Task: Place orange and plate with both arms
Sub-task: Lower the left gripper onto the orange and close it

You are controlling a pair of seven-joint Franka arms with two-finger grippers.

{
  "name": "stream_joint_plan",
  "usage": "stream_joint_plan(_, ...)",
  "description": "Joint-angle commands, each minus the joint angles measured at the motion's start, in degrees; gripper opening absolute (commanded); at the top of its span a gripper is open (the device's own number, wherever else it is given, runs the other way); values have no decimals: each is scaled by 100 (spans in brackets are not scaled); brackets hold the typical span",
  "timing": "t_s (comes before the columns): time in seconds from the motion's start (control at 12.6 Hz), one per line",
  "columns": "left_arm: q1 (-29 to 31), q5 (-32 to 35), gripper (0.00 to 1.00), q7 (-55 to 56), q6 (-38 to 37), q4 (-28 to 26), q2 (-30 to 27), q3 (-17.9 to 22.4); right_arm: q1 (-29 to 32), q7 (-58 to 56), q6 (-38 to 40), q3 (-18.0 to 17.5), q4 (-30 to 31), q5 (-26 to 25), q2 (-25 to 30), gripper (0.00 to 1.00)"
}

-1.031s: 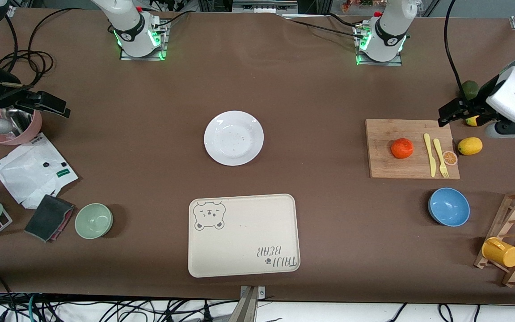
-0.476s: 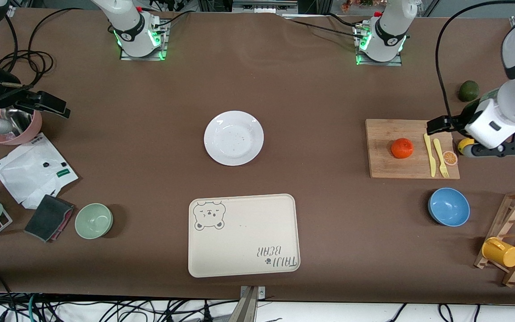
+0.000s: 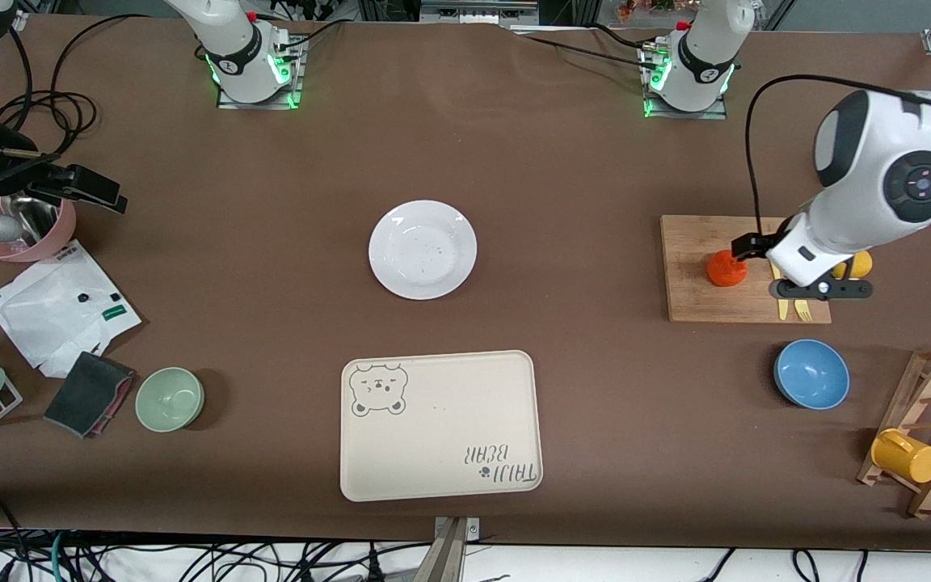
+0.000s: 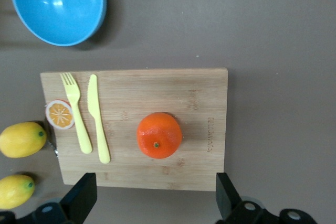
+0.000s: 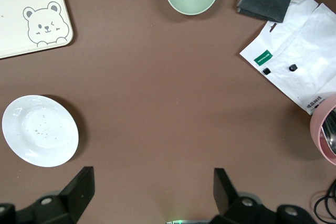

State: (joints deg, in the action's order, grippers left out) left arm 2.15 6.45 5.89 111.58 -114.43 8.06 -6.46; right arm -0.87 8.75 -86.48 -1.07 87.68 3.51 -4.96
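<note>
My left gripper should place the orange with the plate [image 3: 423, 249], so it should next grab the orange around its round body [image 3: 726, 268].
The orange [image 3: 724, 271] sits on a wooden cutting board [image 3: 692, 303] toward the left arm's end of the table; it shows whole in the left wrist view as the orange [image 4: 159, 135]. My left gripper [image 3: 748, 245] hangs over the board just beside the orange, open [image 4: 155, 203], with nothing between its fingers. The white plate [image 3: 423, 249] lies alone mid-table, and the right wrist view also shows the plate [image 5: 40, 130]. My right gripper [image 3: 86, 187] waits open [image 5: 152, 195] over the table at the right arm's end.
A yellow fork and knife [image 4: 86, 119] and an orange slice [image 4: 59, 114] lie on the board, and lemons [image 4: 21, 139] lie by it. Nearer the front camera are a blue bowl [image 3: 811, 373], a bear-printed tray [image 3: 440, 424], a green bowl [image 3: 170, 398] and a mug rack [image 3: 922, 436].
The left arm has swung in from the table's end by the lemons to over the cutting board beside the orange. The right arm has not moved.
</note>
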Motion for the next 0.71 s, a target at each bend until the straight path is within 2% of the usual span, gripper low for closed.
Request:
stream_joint_plan(0.0,48,146,100,-62,940,-1051,-339,-21,8,83,9,-25,-5,27,30,100)
stream_joint_plan(0.16,66,155,100,-18,1487,-1563,-375,-21,8,83,9,-25,-5,27,30,100)
stream_joint_plan(0.4,180,234,100,-53,2172,-1959,-218,-13,8,83,0,-25,-5,27,30,100)
stream_joint_plan(0.63,583,682,100,-105,2945,-2162,168,-21,8,83,0,-25,-5,27,30,100)
